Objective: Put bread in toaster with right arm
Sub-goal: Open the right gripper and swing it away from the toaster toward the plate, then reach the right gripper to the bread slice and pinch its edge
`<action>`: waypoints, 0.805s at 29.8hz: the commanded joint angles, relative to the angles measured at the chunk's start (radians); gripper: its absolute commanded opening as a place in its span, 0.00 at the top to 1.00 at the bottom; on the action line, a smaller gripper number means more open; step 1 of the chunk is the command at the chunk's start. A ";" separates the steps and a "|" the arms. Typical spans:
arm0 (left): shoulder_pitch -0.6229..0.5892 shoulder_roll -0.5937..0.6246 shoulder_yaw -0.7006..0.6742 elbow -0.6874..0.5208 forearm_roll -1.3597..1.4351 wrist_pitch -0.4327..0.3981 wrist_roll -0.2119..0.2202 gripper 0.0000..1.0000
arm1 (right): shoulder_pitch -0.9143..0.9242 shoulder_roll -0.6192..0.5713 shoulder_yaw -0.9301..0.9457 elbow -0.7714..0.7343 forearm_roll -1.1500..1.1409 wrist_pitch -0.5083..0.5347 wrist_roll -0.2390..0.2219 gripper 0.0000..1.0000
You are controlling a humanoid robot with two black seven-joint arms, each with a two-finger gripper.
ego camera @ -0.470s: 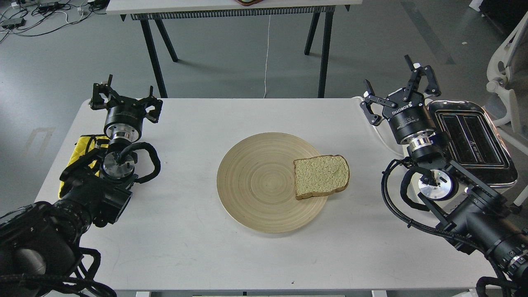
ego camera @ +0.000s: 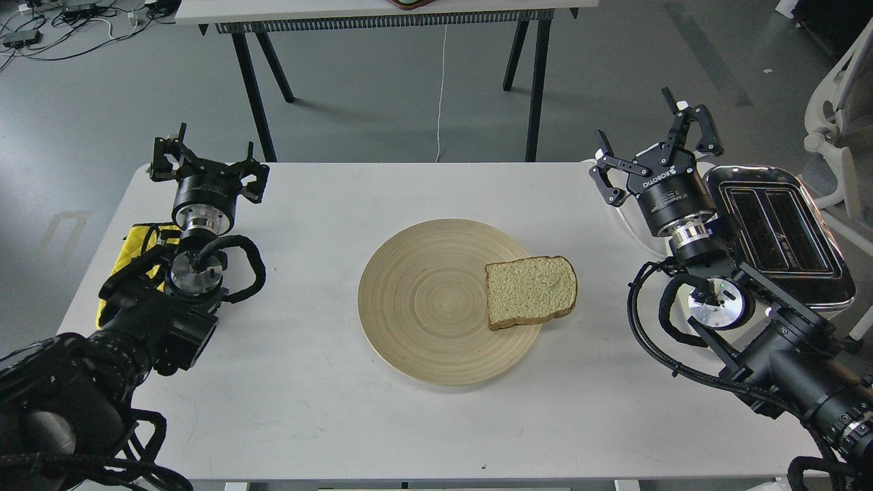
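Observation:
The bread (ego camera: pixel 531 291) needs to go in the toaster (ego camera: pixel 784 235), so my right gripper should next pick up the bread by its crust edge that sticks out past the rim of the plate.
One slice of tan bread (ego camera: pixel 531 291) with a brown crust lies flat on the right edge of a round wooden plate (ego camera: pixel 423 307), partly overhanging it. The cream toaster (ego camera: pixel 784 235) with a chrome top and two black slots stands at the table's right edge. My right gripper (ego camera: pixel 651 146), marked ROBOTIQ, is open and empty, raised above the table's far right, just left of the toaster and well behind the bread. My left gripper (ego camera: pixel 204 158) is open and empty at the table's far left.
A yellow cloth (ego camera: pixel 136 245) lies at the left table edge under my left arm. A white cord (ego camera: pixel 631 228) runs on the table by the toaster. A second table (ego camera: pixel 382 13) stands behind, and a white chair (ego camera: pixel 839 129) at the far right.

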 commanded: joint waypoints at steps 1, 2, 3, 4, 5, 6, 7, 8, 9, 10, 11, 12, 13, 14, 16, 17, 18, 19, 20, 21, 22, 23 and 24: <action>0.000 0.000 0.000 0.000 0.000 0.000 0.000 0.00 | 0.031 -0.010 -0.065 0.036 -0.043 -0.106 0.000 0.00; 0.000 0.000 0.000 0.000 0.000 0.000 0.000 0.00 | 0.046 -0.010 -0.091 0.043 -0.078 -0.154 0.000 0.00; 0.000 0.000 0.000 0.000 0.000 0.000 0.000 0.00 | 0.057 -0.012 -0.116 0.048 -0.118 -0.204 0.000 0.00; 0.000 0.000 0.000 0.001 0.000 0.000 0.000 0.00 | 0.071 -0.015 -0.143 0.059 -0.172 -0.269 0.000 0.00; 0.000 0.000 0.000 0.001 0.000 0.000 0.000 0.00 | 0.083 -0.021 -0.168 0.075 -0.227 -0.336 0.000 0.00; 0.000 0.000 0.000 0.001 0.000 0.000 0.000 0.00 | 0.092 -0.027 -0.188 0.089 -0.274 -0.399 -0.001 0.00; 0.000 0.001 0.000 0.000 0.000 0.000 0.000 0.00 | 0.102 -0.032 -0.212 0.106 -0.330 -0.467 -0.010 0.00; 0.000 0.001 0.000 0.001 0.000 0.000 0.000 0.00 | 0.106 -0.036 -0.237 0.117 -0.377 -0.522 -0.025 0.00; 0.000 0.001 0.000 0.001 0.000 0.000 0.000 0.00 | 0.108 -0.041 -0.261 0.125 -0.429 -0.582 -0.047 0.00; 0.000 0.001 0.000 0.001 0.000 0.000 0.000 0.00 | 0.108 -0.045 -0.286 0.132 -0.483 -0.631 -0.068 0.00; 0.000 0.001 0.000 0.001 0.000 0.000 0.000 0.00 | 0.108 -0.050 -0.306 0.134 -0.531 -0.669 -0.084 0.00; 0.000 0.001 0.000 0.001 0.000 0.000 0.000 0.00 | 0.106 -0.058 -0.332 0.134 -0.590 -0.712 -0.099 0.00; 0.000 0.001 0.000 0.001 0.000 0.000 0.000 0.00 | 0.103 -0.065 -0.354 0.134 -0.635 -0.748 -0.111 0.00; 0.000 0.001 0.000 0.001 0.000 0.000 0.000 0.00 | 0.097 -0.074 -0.378 0.134 -0.676 -0.787 -0.120 0.01; 0.000 0.000 0.000 0.001 0.000 0.000 0.000 0.00 | 0.088 -0.093 -0.421 0.134 -0.712 -0.857 -0.127 0.01; 0.000 0.000 0.000 0.001 0.000 0.000 0.000 0.00 | 0.083 -0.105 -0.446 0.134 -0.717 -0.886 -0.127 0.01; 0.000 0.000 0.000 0.001 0.000 0.000 0.000 0.00 | 0.077 -0.117 -0.472 0.134 -0.718 -0.901 -0.127 0.01; 0.000 0.000 0.000 0.001 0.000 0.000 0.000 0.00 | 0.073 -0.125 -0.496 0.134 -0.720 -0.901 -0.127 0.01; 0.000 0.000 0.000 0.001 0.000 0.000 0.000 0.00 | 0.071 -0.130 -0.524 0.132 -0.720 -0.901 -0.127 0.01; 0.000 0.000 0.000 0.000 0.000 0.000 0.000 0.00 | 0.071 -0.131 -0.548 0.131 -0.721 -0.901 -0.127 0.01; 0.000 0.000 0.000 0.001 0.000 0.000 0.000 0.00 | 0.069 -0.131 -0.577 0.128 -0.721 -0.901 -0.128 0.01; 0.000 0.000 0.000 0.001 0.000 0.000 0.000 0.00 | 0.063 -0.131 -0.605 0.126 -0.723 -0.901 -0.130 0.01; 0.000 0.000 0.000 0.001 0.000 0.000 0.000 0.00 | 0.059 -0.131 -0.636 0.125 -0.724 -0.901 -0.133 0.01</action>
